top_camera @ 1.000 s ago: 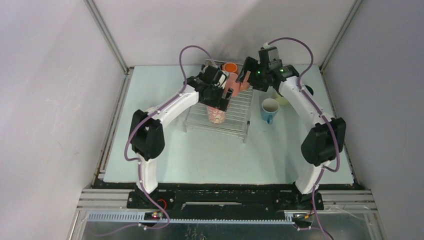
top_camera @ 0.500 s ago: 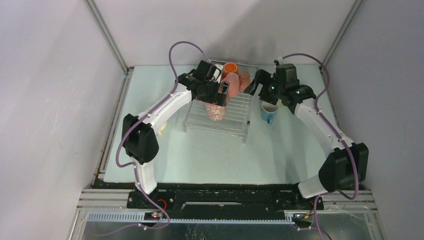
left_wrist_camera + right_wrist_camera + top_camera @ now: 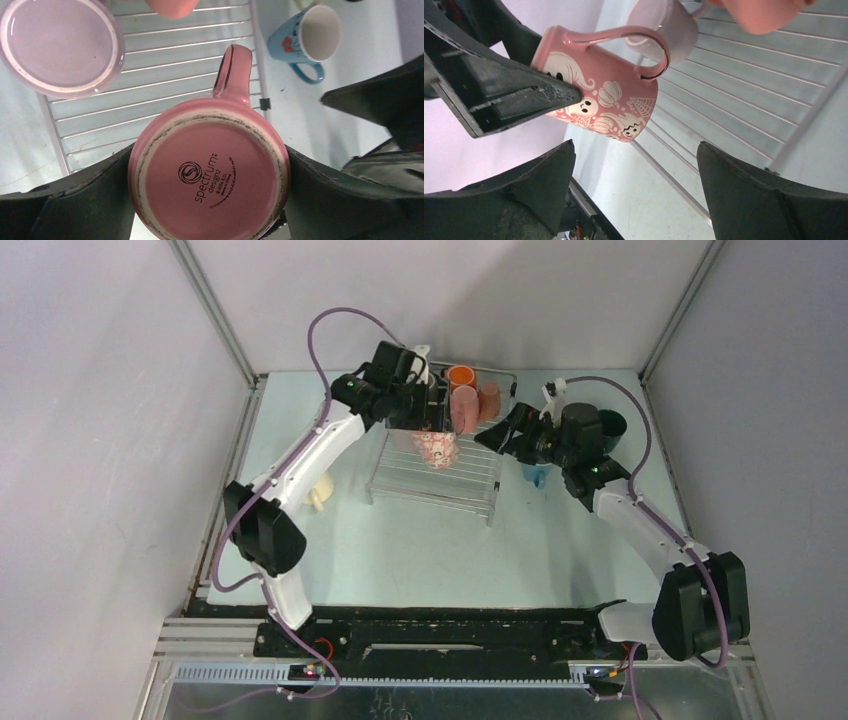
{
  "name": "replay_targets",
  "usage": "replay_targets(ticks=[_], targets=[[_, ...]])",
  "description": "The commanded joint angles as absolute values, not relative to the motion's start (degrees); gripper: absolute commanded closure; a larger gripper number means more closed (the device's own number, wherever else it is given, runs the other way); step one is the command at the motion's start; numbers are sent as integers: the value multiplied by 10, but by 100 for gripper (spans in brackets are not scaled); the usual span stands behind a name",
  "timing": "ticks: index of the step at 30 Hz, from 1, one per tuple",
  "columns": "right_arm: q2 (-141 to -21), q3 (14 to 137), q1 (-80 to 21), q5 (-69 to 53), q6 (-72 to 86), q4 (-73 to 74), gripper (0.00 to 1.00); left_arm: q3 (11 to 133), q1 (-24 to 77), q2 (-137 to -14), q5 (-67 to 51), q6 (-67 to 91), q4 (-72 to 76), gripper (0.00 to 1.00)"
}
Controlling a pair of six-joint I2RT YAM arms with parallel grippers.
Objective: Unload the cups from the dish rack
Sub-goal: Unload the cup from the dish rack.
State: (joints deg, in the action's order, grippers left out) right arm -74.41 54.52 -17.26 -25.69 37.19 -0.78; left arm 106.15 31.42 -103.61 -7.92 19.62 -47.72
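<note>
My left gripper is holding the cup's base. My right gripper should grab the printed pink cup's rim opposite the base next, so the cup can be set upright.
My left gripper (image 3: 428, 418) (image 3: 209, 180) is shut on an upside-down pink cup with ghost and pumpkin prints (image 3: 436, 448) (image 3: 210, 172) (image 3: 599, 100), gripping it by the sides near its base. The cup hangs tilted above the wires of the dish rack (image 3: 440, 480) (image 3: 165, 75) (image 3: 734, 110). An orange cup (image 3: 461, 375), two pink cups (image 3: 465, 408) and a lilac cup (image 3: 60, 45) (image 3: 669, 25) stand on the rack. My right gripper (image 3: 497, 435) (image 3: 635, 150) is open and holds nothing, at the rack's right edge, facing the held cup.
A blue cup with red flowers (image 3: 536, 476) (image 3: 305, 37) stands upright on the table right of the rack, partly under my right arm. A teal cup (image 3: 611, 424) sits further right. A cream cup (image 3: 320, 496) lies on the table left of the rack.
My left arm has risen almost straight up, carrying the pink printed cup. My right gripper has pulled away from the rack's back, moving right and nearer. The cream cup has come into sight.
</note>
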Motion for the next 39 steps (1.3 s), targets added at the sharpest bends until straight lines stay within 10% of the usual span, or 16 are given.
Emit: replay_targets(ticks=[1,39], targets=[[-740,523,-180,-318,410,-171,2,1125,310,-969,-126,237,-430,89],[-920,486,-193,-378,846,-759,23,983,288,-899,-257,477,-156,89]])
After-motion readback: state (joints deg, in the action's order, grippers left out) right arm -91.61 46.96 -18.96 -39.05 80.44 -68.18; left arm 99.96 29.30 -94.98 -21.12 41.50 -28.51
